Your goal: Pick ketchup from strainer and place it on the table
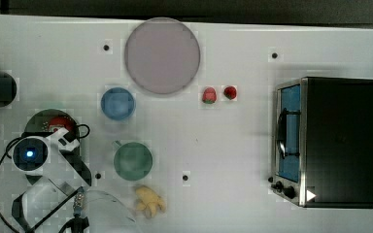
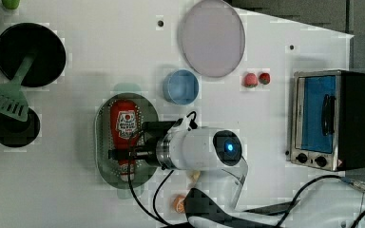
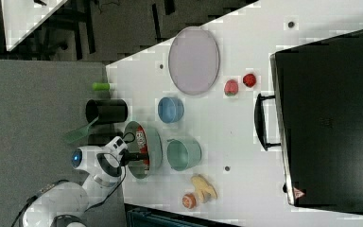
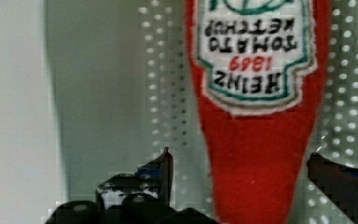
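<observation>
The gripper grabs the ketchup [image 4: 256,140] by its narrow neck [image 4: 257,168] next, to lift it out of the strainer for the table.
The ketchup [image 4: 256,140], a red bottle with a white-and-red label, lies flat in the pale green perforated strainer [image 4: 168,93]. My gripper [image 4: 247,182] is open and low over the bottle's narrow end, with one dark fingertip [image 4: 161,170] on each side of the neck and a small gap to the bottle. In the left view the ketchup [image 2: 123,121] lies lengthwise in the strainer [image 2: 100,137], and the gripper [image 2: 123,154] covers its lower part. The top view has the ketchup [image 1: 58,124] peeking out from under my wrist, in the strainer.
A blue bowl [image 1: 118,103], a mint-green bowl [image 1: 133,161] and a lilac plate [image 1: 161,55] stand to the top view's right of the strainer. Two strawberries [image 1: 209,95], a yellow toy [image 1: 149,200] and a toaster oven [image 1: 328,141] lie farther right. A black pan [image 2: 28,54] and green spatula [image 2: 4,102] sit at the left view's left.
</observation>
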